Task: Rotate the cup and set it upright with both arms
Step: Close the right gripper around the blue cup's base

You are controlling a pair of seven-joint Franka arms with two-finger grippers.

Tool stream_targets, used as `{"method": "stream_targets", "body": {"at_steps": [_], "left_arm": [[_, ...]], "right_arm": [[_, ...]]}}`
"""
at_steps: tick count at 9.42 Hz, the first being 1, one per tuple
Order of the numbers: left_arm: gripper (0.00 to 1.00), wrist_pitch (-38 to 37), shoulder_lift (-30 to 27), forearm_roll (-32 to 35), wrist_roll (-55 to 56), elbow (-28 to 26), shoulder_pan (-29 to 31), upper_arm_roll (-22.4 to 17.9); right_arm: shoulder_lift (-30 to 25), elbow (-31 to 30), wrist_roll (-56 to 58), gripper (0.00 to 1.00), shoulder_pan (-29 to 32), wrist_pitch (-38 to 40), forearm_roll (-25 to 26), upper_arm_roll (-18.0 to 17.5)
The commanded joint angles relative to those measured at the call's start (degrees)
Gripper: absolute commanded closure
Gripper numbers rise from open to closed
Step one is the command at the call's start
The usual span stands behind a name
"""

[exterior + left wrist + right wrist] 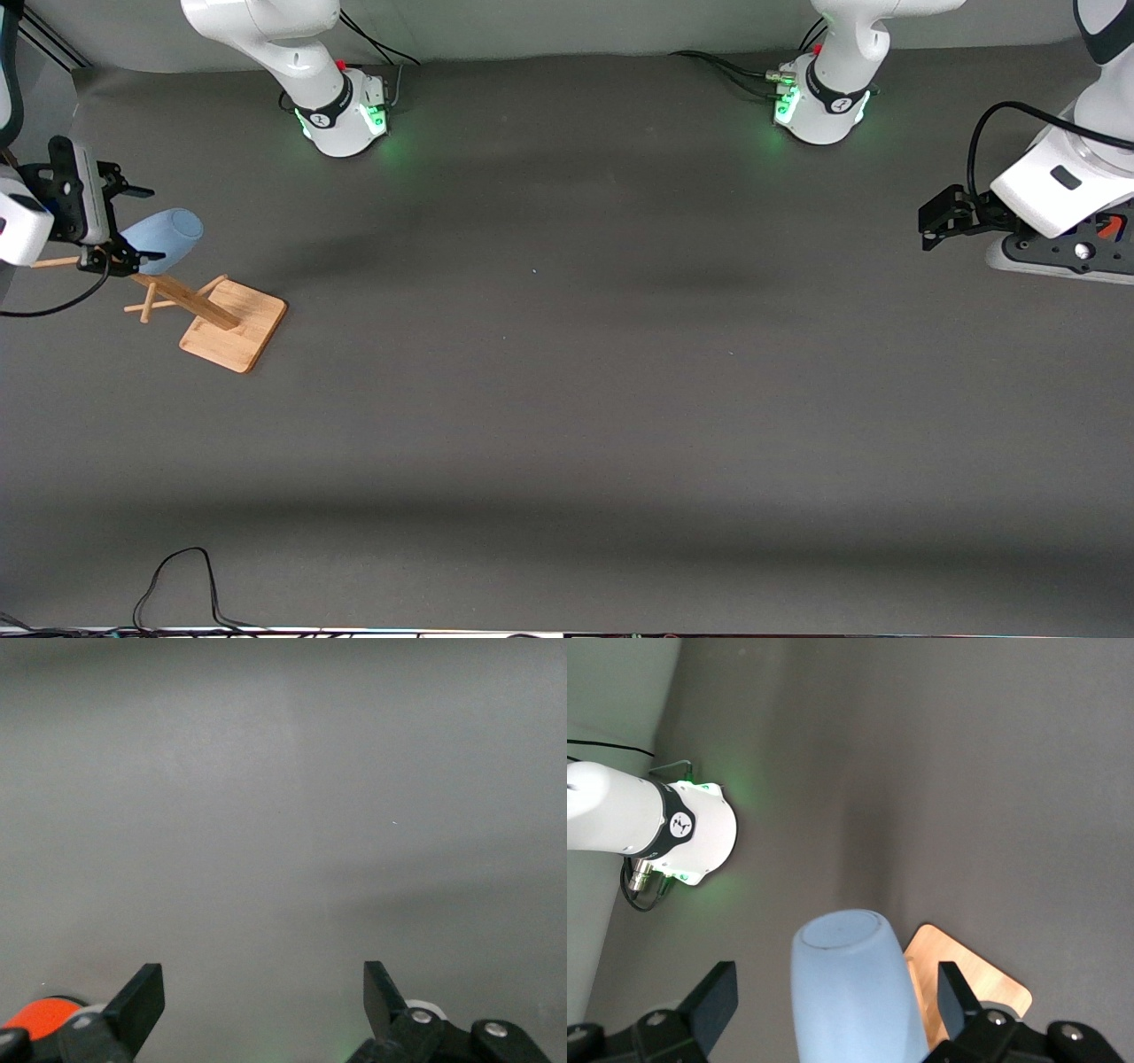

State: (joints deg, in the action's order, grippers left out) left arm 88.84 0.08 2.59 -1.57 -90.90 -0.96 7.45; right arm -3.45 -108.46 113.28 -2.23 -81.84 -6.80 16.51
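Note:
The light-blue cup needs to be turned upright, so the robot's right gripper should next grab it by its side [163,243] and leave the light-blue cup's closed bottom [187,223] free for that.
The light-blue cup [168,235] hangs tilted on a peg of the wooden rack [235,323] at the right arm's end of the table, its closed bottom pointing up and away from the rack. My right gripper [142,225] is open, with one finger on each side of the cup and a gap on both sides. In the right wrist view the cup [850,992] sits between the fingers of the right gripper [835,992], above the rack's base [983,983]. My left gripper [928,232] is open and empty over bare table at the left arm's end, as the left wrist view [264,992] also shows.
The rack's post leans with thin pegs sticking out [146,306]. The two green-lit arm bases [345,115] [819,102] stand along the table's robot edge. A black cable [177,576] loops at the edge nearest the front camera. The table is a dark grey mat.

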Motion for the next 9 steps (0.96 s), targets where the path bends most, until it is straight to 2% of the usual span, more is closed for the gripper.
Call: {"method": "stream_targets", "body": {"at_steps": [1, 8, 9], "left_arm": [[0.0, 0.3, -0.3, -0.4, 0.3, 0.1, -0.7, -0.4], [0.0, 0.2, -0.3, -0.4, 0.3, 0.1, -0.7, -0.3], [0.0, 0.1, -0.3, -0.4, 0.3, 0.1, -0.7, -0.4]], "right_arm": [[-2.4, -3.8, 3.0, 0.0, -0.1, -0.9, -0.1, 0.3], [-1.2, -10.1, 7.6, 0.01, 0.0, -7.8, -0.4, 1.9], [-0.9, -10.5, 7.7, 0.14, 0.0, -8.7, -0.4, 2.0]]}}
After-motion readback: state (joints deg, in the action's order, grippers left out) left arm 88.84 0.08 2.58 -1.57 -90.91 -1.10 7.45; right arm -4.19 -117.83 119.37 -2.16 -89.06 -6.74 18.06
